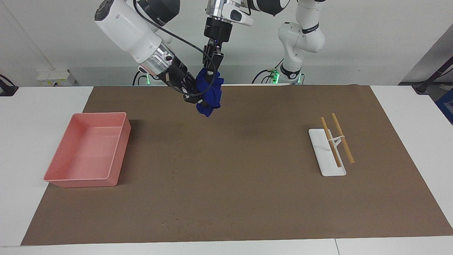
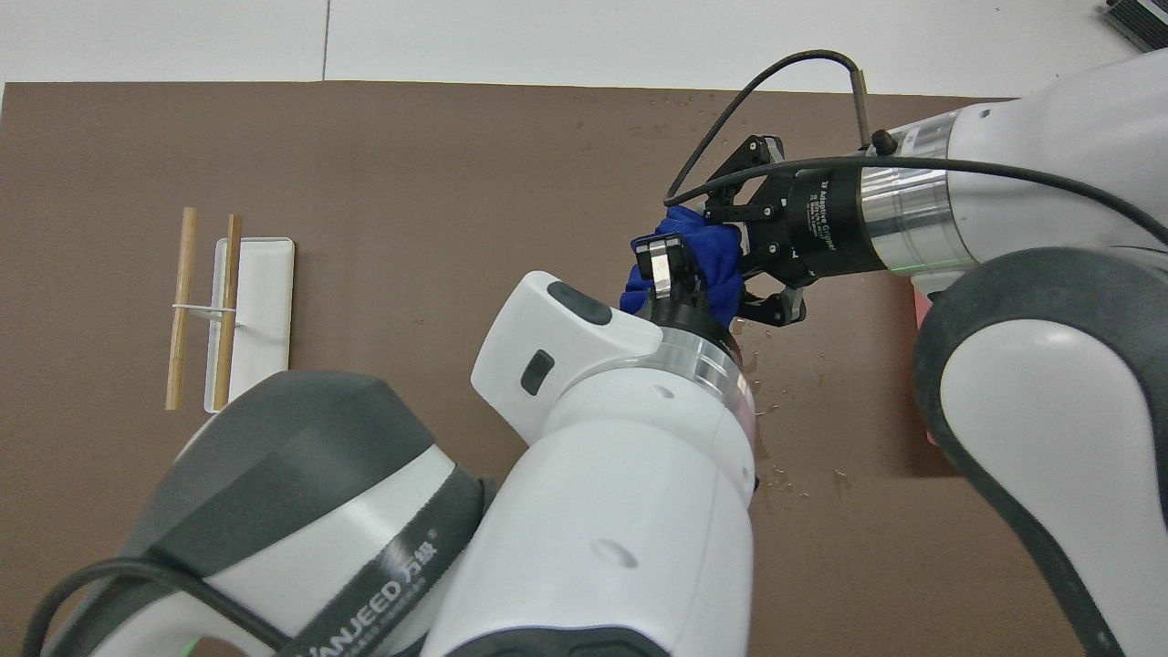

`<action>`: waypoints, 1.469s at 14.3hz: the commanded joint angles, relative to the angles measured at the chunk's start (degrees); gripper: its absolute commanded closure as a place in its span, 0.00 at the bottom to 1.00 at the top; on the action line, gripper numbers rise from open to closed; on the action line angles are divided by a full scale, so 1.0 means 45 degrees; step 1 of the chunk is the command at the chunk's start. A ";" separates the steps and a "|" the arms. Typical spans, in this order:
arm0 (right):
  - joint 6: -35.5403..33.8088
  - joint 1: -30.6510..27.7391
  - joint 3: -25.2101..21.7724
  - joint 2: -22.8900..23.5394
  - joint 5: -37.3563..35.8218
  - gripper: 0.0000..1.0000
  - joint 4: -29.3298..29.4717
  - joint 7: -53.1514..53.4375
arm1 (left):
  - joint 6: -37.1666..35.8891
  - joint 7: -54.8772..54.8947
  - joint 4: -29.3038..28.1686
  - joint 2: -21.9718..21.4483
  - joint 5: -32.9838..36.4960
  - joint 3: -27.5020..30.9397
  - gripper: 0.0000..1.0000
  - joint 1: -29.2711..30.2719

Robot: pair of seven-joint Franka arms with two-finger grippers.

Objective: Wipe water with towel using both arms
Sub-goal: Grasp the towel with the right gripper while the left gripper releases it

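Observation:
Next, my right gripper grabs its free hanging side (image 2: 719, 254), since my left gripper's shut fingers already cover the top of the towel.
The deep-blue towel (image 1: 209, 92) hangs as a bundle in the air over the part of the brown mat near the robots; it also shows in the overhead view (image 2: 710, 248). My left gripper (image 1: 212, 63) comes down from above and is shut on the towel's top (image 2: 664, 266). My right gripper (image 1: 194, 95) reaches in from the side, its fingers open around the bundle (image 2: 735, 260). Small water drops (image 2: 776, 406) lie on the mat below the arms, and more show near the mat's edge away from the robots (image 1: 184, 220).
A pink tray (image 1: 88, 152) stands toward the right arm's end of the table. A white rack with two wooden rods (image 1: 329, 150) stands toward the left arm's end (image 2: 255, 310). The brown mat (image 1: 233, 170) covers most of the table.

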 commanded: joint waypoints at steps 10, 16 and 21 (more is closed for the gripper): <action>0.0414 -0.0811 0.0001 0.0088 -0.1205 1.00 0.0448 0.0072 | -0.0480 0.1084 0.0119 -0.0005 0.0190 0.0086 0.00 -0.0042; 0.3049 -0.0927 0.0001 0.0926 -0.2690 1.00 0.0194 -0.1680 | -0.3584 0.4621 -0.2633 -0.1605 0.0053 0.0184 0.00 0.2137; 0.5838 -0.1280 0.0001 0.3248 -0.3432 1.00 0.0350 -0.4533 | -0.3508 0.4680 -0.2556 -0.1586 0.0014 0.0204 0.00 0.4914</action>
